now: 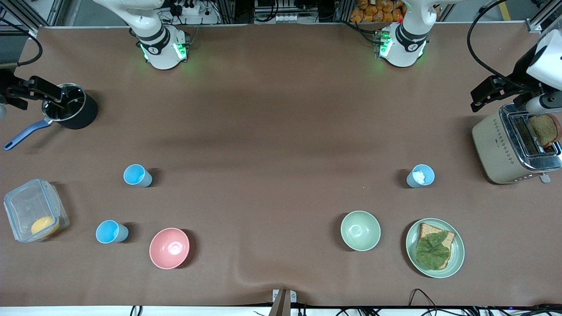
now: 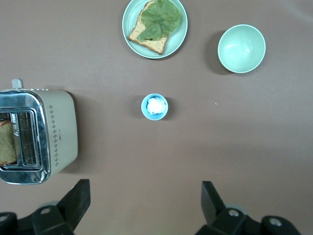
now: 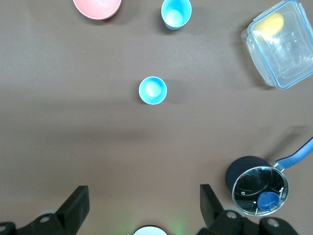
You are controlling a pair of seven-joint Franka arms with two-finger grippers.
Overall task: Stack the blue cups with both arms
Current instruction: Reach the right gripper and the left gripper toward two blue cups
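Note:
I need to stack the blue cups, so I will next use my left gripper to grab the cup with something white inside by its rim.
Two empty blue cups stand toward the right arm's end: a grey-blue one and, nearer the front camera, a sky-blue one beside the pink bowl. A third grey-blue cup with something white inside stands toward the left arm's end. My left gripper is open and empty, high up by the toaster. My right gripper is open and empty, high up by the black pot.
A toaster holds a bread slice. A pale green bowl and a plate with bread and lettuce lie near the third cup. A black pot and a clear box stand at the right arm's end.

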